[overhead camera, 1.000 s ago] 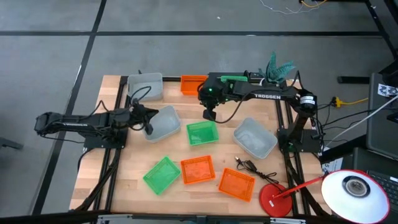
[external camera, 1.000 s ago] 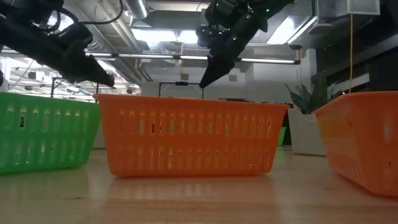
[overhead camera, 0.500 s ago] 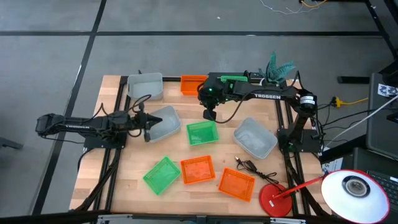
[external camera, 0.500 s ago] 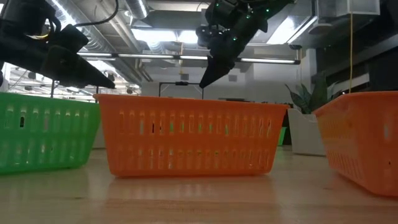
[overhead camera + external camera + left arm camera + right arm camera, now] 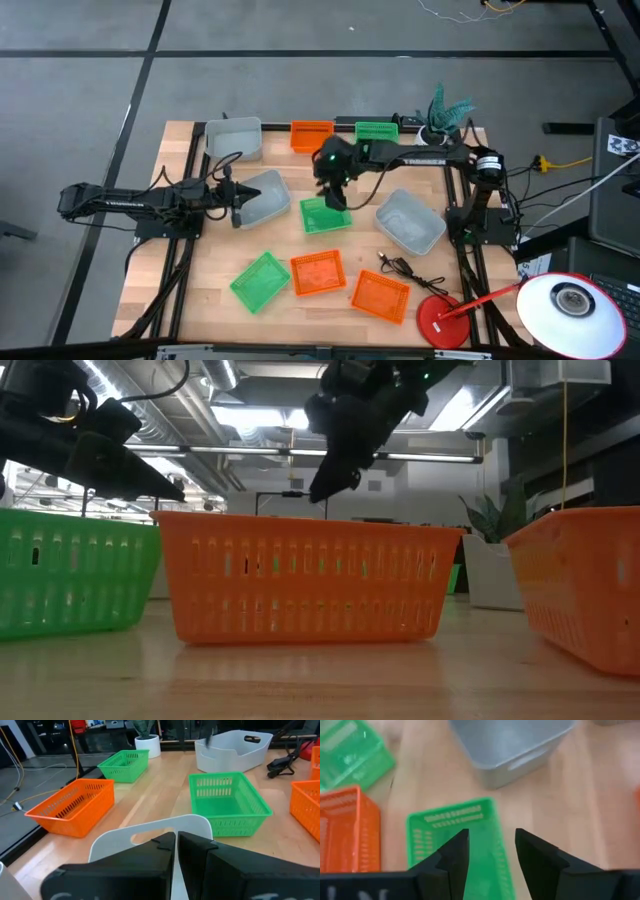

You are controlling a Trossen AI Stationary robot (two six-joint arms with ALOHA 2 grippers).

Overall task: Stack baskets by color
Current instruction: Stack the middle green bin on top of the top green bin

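Observation:
Next, my right gripper grabs the central green basket by its long rim (image 5: 312, 201) to stack it on the green basket (image 5: 377, 131) beside the plant.
My left gripper (image 5: 238, 206) is shut and empty above a grey-white basket (image 5: 266, 197) at the table's left centre. My right gripper (image 5: 491, 847) hangs open above a green basket (image 5: 325, 214) in the middle; its fingers touch nothing. Standing on their bottoms are a grey-white basket (image 5: 235, 138), an orange one (image 5: 312, 133) and a green one (image 5: 377, 130) along the far edge. Another grey-white one (image 5: 410, 221) stands at the right. A green one (image 5: 260, 280) and two orange ones (image 5: 317, 272) (image 5: 381, 296) stand near the front. My left gripper holds nothing; it hovers above the grey-white basket. The two fingers (image 5: 160, 851) are closed together on nothing, above the basket, coming nearly level from the table's left. The fingers themselves do not touch the basket.
A white pot with a teal plant (image 5: 447, 110) stands at the far right corner. A black cable (image 5: 405, 268) and a red lamp base (image 5: 440, 320) lie at the near right. In the low view an orange basket (image 5: 305, 575) fills the foreground.
My right gripper has swung from the far side toward the near edge and down over the middle green basket, uncovering the green basket at the far edge. In the low view its tip looks wider than before. My left gripper has tipped slightly, still shut and empty above the grey-white basket.

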